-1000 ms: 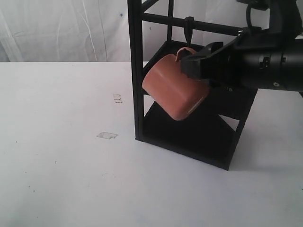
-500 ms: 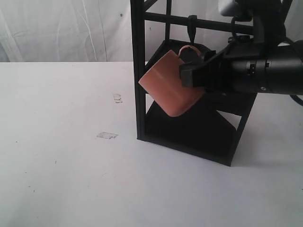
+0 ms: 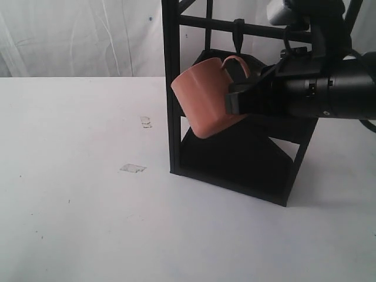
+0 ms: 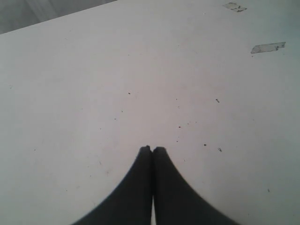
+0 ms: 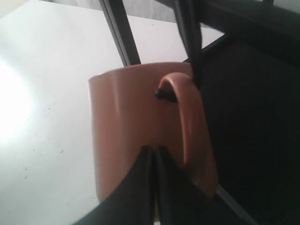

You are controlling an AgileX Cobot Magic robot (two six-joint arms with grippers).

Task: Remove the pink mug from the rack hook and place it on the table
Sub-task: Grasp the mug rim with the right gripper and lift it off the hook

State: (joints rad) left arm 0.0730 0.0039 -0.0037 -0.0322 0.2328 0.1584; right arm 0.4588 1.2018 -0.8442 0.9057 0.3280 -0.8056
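Note:
My right gripper is shut beside the handle (image 3: 239, 61) of the pink mug (image 3: 202, 103), so it reopens next, before it shifts toward the handle to grab it.
The pink mug (image 3: 202, 103) hangs tilted inside the black rack (image 3: 170, 88), open end up and to the left. Its handle (image 5: 187, 117) is still looped over the rack hook (image 3: 236, 38), whose tip (image 5: 161, 93) shows inside the loop. My right gripper (image 3: 230, 101) reaches in from the right. Its fingers are closed together (image 5: 153, 147) with nothing between them, their tips against the mug's side (image 5: 126, 122) near the base. My left gripper (image 4: 152, 148) is shut and empty above the white table (image 4: 93, 84); the exterior view does not show it.
The rack's lower shelf (image 3: 235, 164) and front post stand close under and beside the mug. A bit of clear tape (image 3: 133, 168) and a scuff (image 3: 145, 121) mark the table (image 3: 88, 205) left of the rack.
The right gripper has moved down and pushed the mug's base end to the left, so the mug hangs more upright. The rack shifted slightly. The handle stays on the hook.

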